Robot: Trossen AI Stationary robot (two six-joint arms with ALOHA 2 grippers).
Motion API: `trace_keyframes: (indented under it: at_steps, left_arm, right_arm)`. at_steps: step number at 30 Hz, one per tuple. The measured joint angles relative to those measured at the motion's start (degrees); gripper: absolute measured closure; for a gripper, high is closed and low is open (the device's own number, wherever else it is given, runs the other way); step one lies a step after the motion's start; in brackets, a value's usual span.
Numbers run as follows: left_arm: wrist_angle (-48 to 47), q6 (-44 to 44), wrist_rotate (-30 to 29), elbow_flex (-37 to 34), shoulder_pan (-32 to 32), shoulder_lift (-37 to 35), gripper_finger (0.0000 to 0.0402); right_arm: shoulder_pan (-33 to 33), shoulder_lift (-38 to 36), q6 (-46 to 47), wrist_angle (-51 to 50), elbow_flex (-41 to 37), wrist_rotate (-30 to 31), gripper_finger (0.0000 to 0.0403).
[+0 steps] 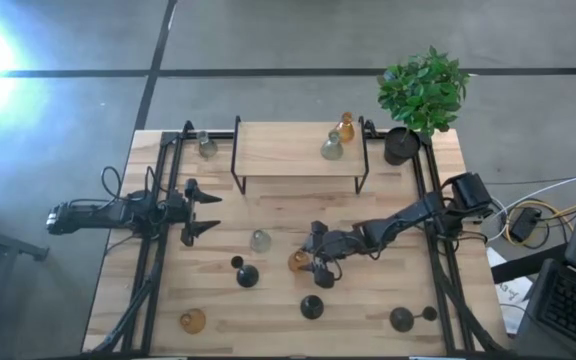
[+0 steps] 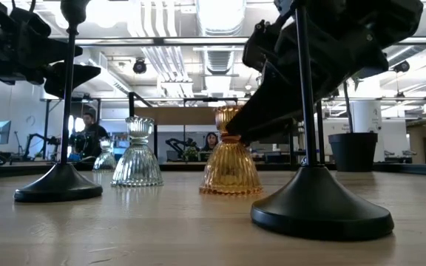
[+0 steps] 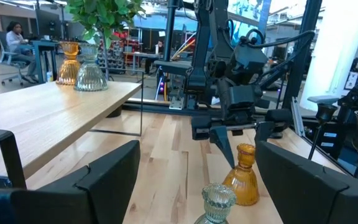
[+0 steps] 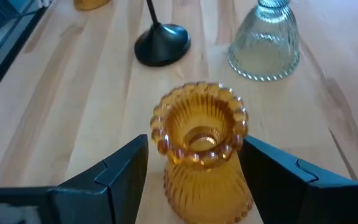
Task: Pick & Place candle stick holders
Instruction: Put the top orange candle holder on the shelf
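Observation:
The amber holder should go upright on the wooden shelf (image 1: pixel 283 150), so I will next grab it with my right gripper by its neck under the beaded cup (image 1: pixel 299 260).
An amber glass holder (image 1: pixel 298 262) stands upright on its base near the table's middle. My right gripper (image 1: pixel 317 258) is open around it. Its fingers point down, one on each side of the holder's neck (image 4: pixel 199 124). My left gripper (image 1: pixel 206 210) is open and empty at the table's left, clear of everything, and it faces the amber holder (image 3: pixel 244 177) and a clear-grey holder (image 1: pixel 260 240). Black stemmed holders (image 1: pixel 246 273) (image 1: pixel 311 306) stand nearer the front. My right gripper has its fingers (image 4: pixel 120 171) on both sides of the amber holder's neck, coming from above. I cannot tell whether either finger touches the glass. The holder stands upright on the table.
A wooden shelf (image 1: pixel 278 150) at the far side carries an amber holder (image 1: pixel 345 127) and a clear holder (image 1: pixel 332 146). Another clear holder (image 1: pixel 206 145) stands far left. A potted plant (image 1: pixel 420 95) stands far right. An amber holder (image 1: pixel 193 321) and a black holder (image 1: pixel 401 318) stand near the front edge.

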Motion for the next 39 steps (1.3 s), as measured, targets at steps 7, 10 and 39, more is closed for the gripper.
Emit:
trace_keyframes:
  at_steps: [7, 10, 39]
  left_arm:
    - [0.0, 0.0, 0.0, 0.0, 0.0, 0.0, 0.0078]
    - [0.0, 0.0, 0.0, 0.0, 0.0, 0.0, 0.0078]
    - [0.0, 0.0, 0.0, 0.0, 0.0, 2.3, 0.0078]
  right_arm:
    - [-0.1, 2.6, -2.4, 0.5, 3.1, 0.0, 0.0178]
    - [0.0, 4.3, -2.4, 0.1, 4.3, 0.0, 0.0187]
    - [-7.8, -28.9, 2.7, -30.6, 3.9, 22.4, 0.0265]
